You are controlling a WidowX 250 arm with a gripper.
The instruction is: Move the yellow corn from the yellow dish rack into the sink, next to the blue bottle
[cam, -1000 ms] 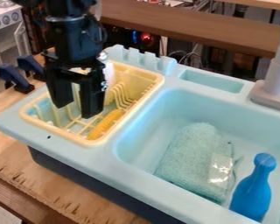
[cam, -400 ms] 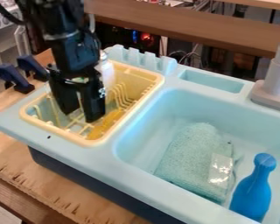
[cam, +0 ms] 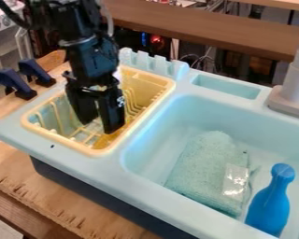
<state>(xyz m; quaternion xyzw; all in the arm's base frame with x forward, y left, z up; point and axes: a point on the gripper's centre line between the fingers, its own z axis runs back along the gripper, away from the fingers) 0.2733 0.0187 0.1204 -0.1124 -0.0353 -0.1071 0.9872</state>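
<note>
My gripper picks up the yellow corn by its kernelled body next, to move the corn from the dish rack [cam: 99, 151] into the sink.
The gripper [cam: 100, 124] hangs over the yellow dish rack [cam: 99, 151], its fingertips low inside the rack and parted wide. Just below the right fingertip lies a yellow object [cam: 104, 141] on the rack's floor, partly hidden by that finger. Whether finger and object touch, I cannot tell. A piece of something white shows behind the gripper at the rack's back left.
In the light blue sink [cam: 158, 116], right of the rack, are a green-blue cloth [cam: 205, 163] and a blue bottle [cam: 270, 200]. A grey faucet [cam: 292, 88] rises at the right. Dark blue clamps [cam: 16, 84] stand at the left.
The gripper first went lower into the rack, then moved right, over the yellow object. Its fingers have stayed wide open. The cloth and the blue bottle have stayed put.
</note>
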